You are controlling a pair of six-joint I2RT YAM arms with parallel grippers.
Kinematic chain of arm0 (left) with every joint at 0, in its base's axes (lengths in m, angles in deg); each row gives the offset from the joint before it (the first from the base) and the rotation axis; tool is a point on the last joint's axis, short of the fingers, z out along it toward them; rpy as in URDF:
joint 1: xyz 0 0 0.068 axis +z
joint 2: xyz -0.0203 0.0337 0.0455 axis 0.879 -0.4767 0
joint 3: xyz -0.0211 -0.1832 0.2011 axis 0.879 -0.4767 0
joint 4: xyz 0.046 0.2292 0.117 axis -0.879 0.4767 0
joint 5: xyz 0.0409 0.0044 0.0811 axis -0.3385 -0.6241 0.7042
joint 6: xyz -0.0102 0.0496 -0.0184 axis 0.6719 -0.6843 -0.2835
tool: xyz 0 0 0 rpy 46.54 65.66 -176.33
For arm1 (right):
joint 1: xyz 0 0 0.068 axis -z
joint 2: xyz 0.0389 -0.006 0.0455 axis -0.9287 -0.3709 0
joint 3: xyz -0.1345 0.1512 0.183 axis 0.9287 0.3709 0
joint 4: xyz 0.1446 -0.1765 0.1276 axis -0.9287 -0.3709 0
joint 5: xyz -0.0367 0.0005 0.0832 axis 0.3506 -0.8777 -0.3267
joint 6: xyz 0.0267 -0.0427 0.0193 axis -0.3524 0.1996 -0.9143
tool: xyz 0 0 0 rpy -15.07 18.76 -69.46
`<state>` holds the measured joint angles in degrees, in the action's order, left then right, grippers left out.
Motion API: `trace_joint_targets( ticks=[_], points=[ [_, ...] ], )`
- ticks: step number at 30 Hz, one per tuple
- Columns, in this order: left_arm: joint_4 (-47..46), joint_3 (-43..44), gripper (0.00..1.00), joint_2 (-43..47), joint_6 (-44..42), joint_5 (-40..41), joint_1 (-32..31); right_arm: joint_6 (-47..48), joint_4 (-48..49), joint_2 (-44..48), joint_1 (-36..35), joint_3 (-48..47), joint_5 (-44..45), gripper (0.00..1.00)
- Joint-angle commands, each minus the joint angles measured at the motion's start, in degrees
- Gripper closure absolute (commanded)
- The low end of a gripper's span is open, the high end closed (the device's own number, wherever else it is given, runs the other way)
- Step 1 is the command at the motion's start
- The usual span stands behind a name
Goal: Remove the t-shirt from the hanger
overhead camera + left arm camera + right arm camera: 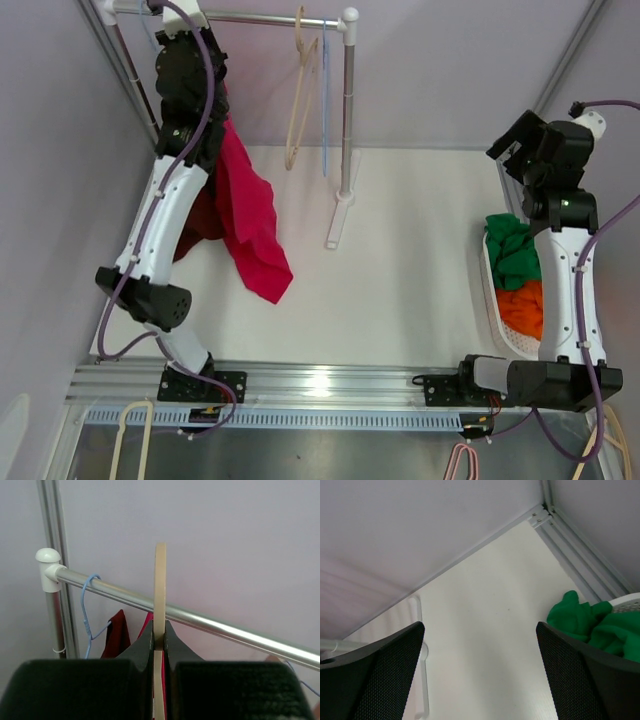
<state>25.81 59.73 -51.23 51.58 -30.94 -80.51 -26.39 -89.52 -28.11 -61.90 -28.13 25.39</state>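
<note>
My right gripper is to grab the red t-shirt next by its hanging side edge below the hanger and pull the t-shirt off the held hanger.
A red t-shirt (250,215) hangs from a beige hanger (160,590) at the left end of the metal rail (270,17). The hanger's hook rises over the rail (225,627) in the left wrist view. My left gripper (159,632) is shut on the hanger's neck just below the rail; in the top view it (185,45) is high at the rack's left end, above the shirt. A strip of the red shirt (147,621) shows behind the fingers. My right gripper (480,630) is open and empty, held above the table at the far right (515,150).
An empty beige hanger (300,90) and a blue hanger (323,100) hang near the rack's right post (347,120). Another blue hanger (86,610) and a dark red garment (116,637) hang at the left. A white basket (495,310) holds green (515,250) and orange (522,305) clothes.
</note>
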Motion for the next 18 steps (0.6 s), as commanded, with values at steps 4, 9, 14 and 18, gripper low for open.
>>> trace_joint_targets(
  ticks=[4, 9, 14, 18],
  points=[
    [11.86, -2.36, 0.99, 11.09, 13.03, -8.37, -0.09, 4.71, 5.86, 5.69, -11.21, 2.76, -2.46, 0.03],
    [15.12, -9.64, 0.99, 20.39, 18.56, -10.57, -0.09, 8.48, 7.54, 13.44, -24.49, 4.88, 0.60, 0.04],
    [15.38, -16.43, 0.99, 25.69, 19.80, -5.57, -1.14, 8.93, 10.16, 23.27, -39.97, 11.19, 2.46, 0.04],
    [15.48, -17.66, 0.99, 25.78, 17.97, 2.06, -3.86, 8.93, 14.47, 25.67, -52.60, 18.14, 3.25, 0.04]
  ],
)
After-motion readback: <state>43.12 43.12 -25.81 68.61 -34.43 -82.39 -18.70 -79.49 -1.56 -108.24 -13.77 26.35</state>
